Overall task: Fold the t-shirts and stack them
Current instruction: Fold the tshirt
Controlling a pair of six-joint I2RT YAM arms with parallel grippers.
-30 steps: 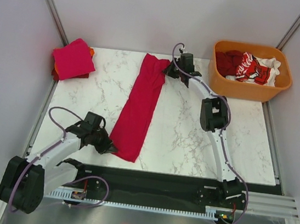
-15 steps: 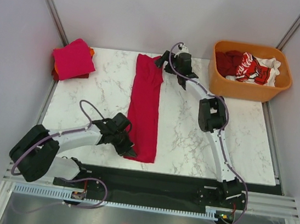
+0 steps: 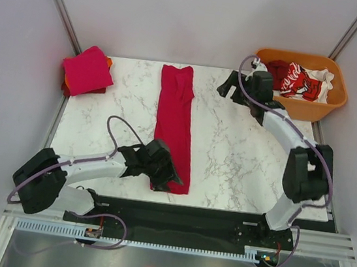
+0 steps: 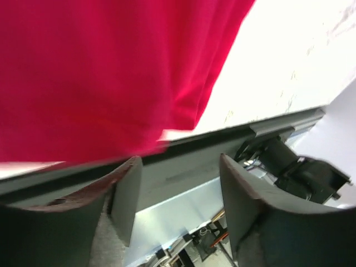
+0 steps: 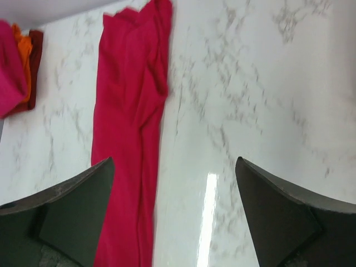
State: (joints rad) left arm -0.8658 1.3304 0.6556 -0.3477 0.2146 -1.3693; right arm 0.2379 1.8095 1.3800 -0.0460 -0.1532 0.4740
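My right gripper takes hold of the crimson t-shirt by its near-end corner, tub side, next, to fold the t-shirt's near end over the t-shirt.
A crimson t-shirt (image 3: pixel 175 126), folded into a long narrow strip, lies flat on the marble table from the far edge to the near edge. My left gripper (image 3: pixel 171 180) hovers at its near end, open; in the left wrist view the cloth (image 4: pixel 111 72) lies just beyond the fingers (image 4: pixel 129 192) and nothing sits between them. My right gripper (image 3: pixel 225 90) is open over bare marble, to the right of the shirt's far end (image 5: pixel 130 139). A pile of folded t-shirts (image 3: pixel 87 70), pink-red on top, rests at the far left.
An orange tub (image 3: pixel 297 109) stands at the far right corner with dark red, white and printed red shirts (image 3: pixel 297 80) in it. Grey walls close in the table. A black rail (image 3: pixel 207 216) runs along the near edge.
The left gripper opened and let go of the shirt's near end after sliding it right. The right gripper released the far end and swung right toward the tub. The shirt now lies straight.
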